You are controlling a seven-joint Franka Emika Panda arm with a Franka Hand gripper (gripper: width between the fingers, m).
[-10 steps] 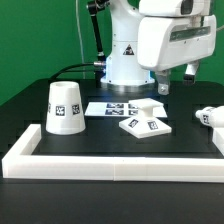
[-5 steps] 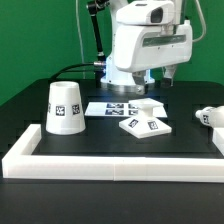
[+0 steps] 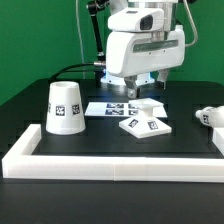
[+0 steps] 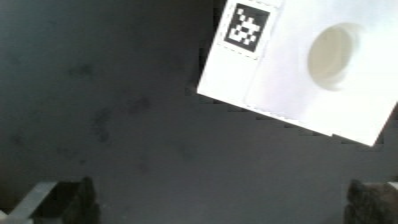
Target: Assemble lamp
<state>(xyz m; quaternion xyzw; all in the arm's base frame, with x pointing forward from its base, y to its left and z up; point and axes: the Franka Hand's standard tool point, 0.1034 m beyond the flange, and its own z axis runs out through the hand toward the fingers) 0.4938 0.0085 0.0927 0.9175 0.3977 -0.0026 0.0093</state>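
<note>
The robot's gripper should next grab the lamp base to assemble the lamp, holding it by its raised block with the socket hole (image 3: 147, 104) (image 4: 334, 57), above the tagged plate.
The angular lamp base (image 3: 146, 119) with a raised square top lies on the black table right of centre. In the wrist view it shows as a white plate (image 4: 294, 85) with a round socket hole and one tag. The tapered shade (image 3: 62, 107) stands mouth down at the exterior view's left. The bulb (image 3: 209, 117) lies at the exterior view's right edge, partly cut off. My gripper (image 3: 147, 87) hangs above and slightly behind the base, not touching it. In the wrist view the gripper (image 4: 214, 203) is open and empty, with both fingertips (image 4: 54, 200) far apart over bare table.
The marker board (image 3: 110, 108) lies flat behind the base, at the arm's foot. A white rail (image 3: 110, 163) runs along the table's front and turns back at both sides. A green wall stands behind.
The arm's head has swung toward the exterior view's left and come a little lower, from over the right side to above the base. The lamp parts have not moved.
</note>
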